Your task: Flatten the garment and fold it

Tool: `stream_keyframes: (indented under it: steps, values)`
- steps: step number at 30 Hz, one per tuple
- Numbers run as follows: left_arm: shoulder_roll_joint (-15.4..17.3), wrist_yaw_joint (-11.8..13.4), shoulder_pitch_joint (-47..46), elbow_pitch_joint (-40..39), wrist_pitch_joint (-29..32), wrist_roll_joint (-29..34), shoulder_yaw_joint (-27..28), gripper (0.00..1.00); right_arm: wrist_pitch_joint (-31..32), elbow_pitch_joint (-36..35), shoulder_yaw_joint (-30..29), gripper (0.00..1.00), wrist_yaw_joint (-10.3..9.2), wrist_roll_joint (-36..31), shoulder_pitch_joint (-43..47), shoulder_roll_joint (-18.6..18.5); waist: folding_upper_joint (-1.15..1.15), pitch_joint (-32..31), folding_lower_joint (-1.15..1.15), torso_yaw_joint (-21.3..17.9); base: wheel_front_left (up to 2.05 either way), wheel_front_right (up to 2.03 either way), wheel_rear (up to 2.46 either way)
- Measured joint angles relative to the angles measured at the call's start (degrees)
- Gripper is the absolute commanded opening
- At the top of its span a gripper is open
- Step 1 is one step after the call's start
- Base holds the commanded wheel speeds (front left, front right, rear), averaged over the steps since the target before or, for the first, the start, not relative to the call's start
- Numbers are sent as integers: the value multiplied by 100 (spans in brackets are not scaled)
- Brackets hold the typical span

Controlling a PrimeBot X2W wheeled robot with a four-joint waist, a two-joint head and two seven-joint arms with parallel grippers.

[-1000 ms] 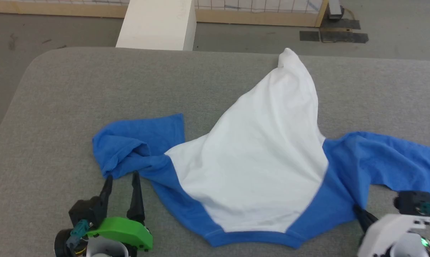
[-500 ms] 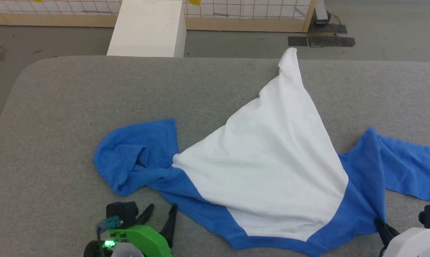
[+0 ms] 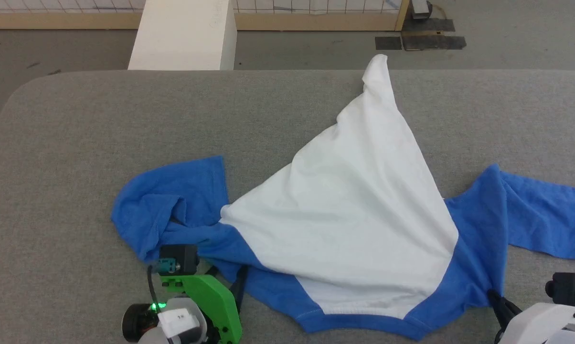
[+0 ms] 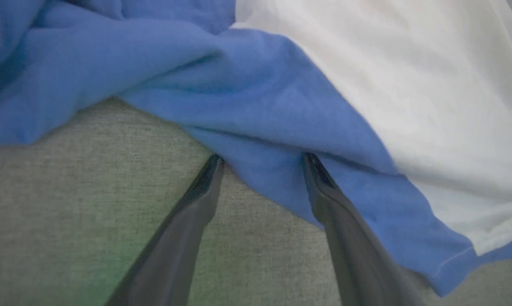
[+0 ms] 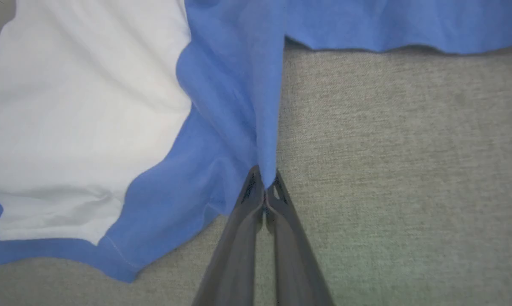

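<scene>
My left gripper grips the garment by its blue shoulder edge (image 3: 227, 270) next, to spread the garment's white body (image 3: 348, 223) flat.
The garment (image 3: 354, 215) lies crumpled on the grey table (image 3: 77, 134), its white body drawn to a point at the far edge. One blue sleeve (image 3: 168, 210) is bunched at the left and the other (image 3: 545, 220) trails off to the right. My left gripper (image 3: 228, 282) is open at the blue shoulder edge. In the left wrist view the left gripper (image 4: 264, 159) has its fingers astride that blue fabric (image 4: 256, 110). My right gripper (image 3: 496, 300) is shut on blue fabric beside the neckband. The right wrist view shows the right gripper (image 5: 264, 176) pinching a blue fold (image 5: 256, 106).
A white block (image 3: 182, 36) stands on the floor beyond the table's far edge. Behind it runs a wooden frame with a grid panel (image 3: 316, 19). Dark mats (image 3: 421, 42) lie on the floor at the back right. The table's corner curves away at the far left.
My left gripper has moved right from the bunched sleeve to the blue shoulder edge, staying open. The right gripper keeps its pinch; the right sleeve lies much as before. The camera has shifted.
</scene>
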Motion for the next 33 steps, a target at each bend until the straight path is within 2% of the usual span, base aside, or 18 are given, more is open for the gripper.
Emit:
stream_keyframes:
  steps: [2,4,5,12,17,22,27,30,33]
  values:
    - [11,66,-60,55,126,2,0,96,-2,2,23,0,0,0,-26,0,0,27,0,-49,0,0,0]
    - [51,70,-77,65,166,2,-3,25,-40,5,34,0,1,0,-28,0,0,46,0,-87,0,0,0]
    - [69,70,-78,65,166,1,3,0,-43,5,40,0,0,0,-28,0,0,53,0,-103,0,0,0]
    - [132,-4,63,-56,-49,-163,98,0,-68,22,29,0,0,9,-24,0,0,-72,0,-110,0,0,0]
    - [111,-149,453,-526,-272,-425,201,0,-93,-152,60,0,0,126,-3,-1,0,-236,0,-54,0,0,0]
    - [127,-318,585,-1412,-397,-808,427,0,-38,-898,47,0,0,215,52,3,0,-420,0,26,0,0,0]
    - [180,-410,428,-2248,-491,-1157,740,0,281,-1897,-77,0,0,-113,-163,0,0,-528,0,71,0,0,0]
    - [210,-449,10,-2530,-344,-1464,901,0,726,-2373,-1,0,0,-474,-676,-11,0,-489,0,60,0,0,0]
    - [366,-488,-605,-2593,-88,-1623,1033,0,1128,-2476,132,0,1,-580,-1466,-233,0,-373,0,36,0,0,0]
